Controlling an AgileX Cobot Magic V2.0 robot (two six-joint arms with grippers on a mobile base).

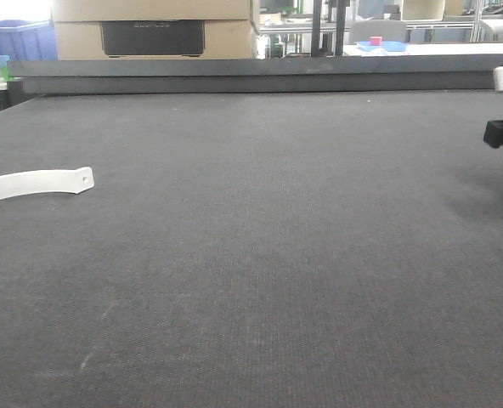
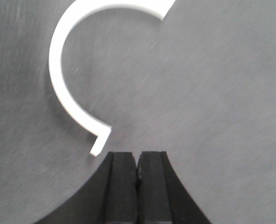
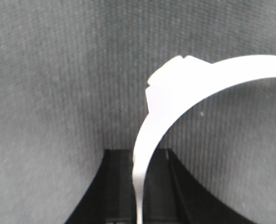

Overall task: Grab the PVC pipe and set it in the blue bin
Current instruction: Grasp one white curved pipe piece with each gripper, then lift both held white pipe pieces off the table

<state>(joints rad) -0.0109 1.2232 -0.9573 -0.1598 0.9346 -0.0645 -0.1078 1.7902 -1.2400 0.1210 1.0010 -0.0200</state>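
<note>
I should grab the white curved PVC pipe next by the curve between its ends with my left gripper. Then I can put it in the blue bin.
A white curved PVC pipe piece (image 1: pixel 35 183) lies on the dark table at the far left. In the left wrist view it is a C-shaped arc (image 2: pixel 65 88) just ahead and left of my left gripper (image 2: pixel 138 156), which is shut and empty, close to the arc's near end. My right gripper (image 3: pixel 138 154) is shut on a second white curved PVC piece (image 3: pixel 175 93), held above the table. In the front view only a black part and a white part of the right arm (image 1: pixel 502 132) show at the right edge. A blue bin (image 1: pixel 14 38) stands beyond the table's far left corner.
The table has a dark textured surface (image 1: pixel 260 255) with a raised grey rail (image 1: pixel 251 72) along its far edge. Cardboard boxes (image 1: pixel 154 30) stand behind it. A blue tray with a pink block (image 1: pixel 381 44) sits on a far bench.
</note>
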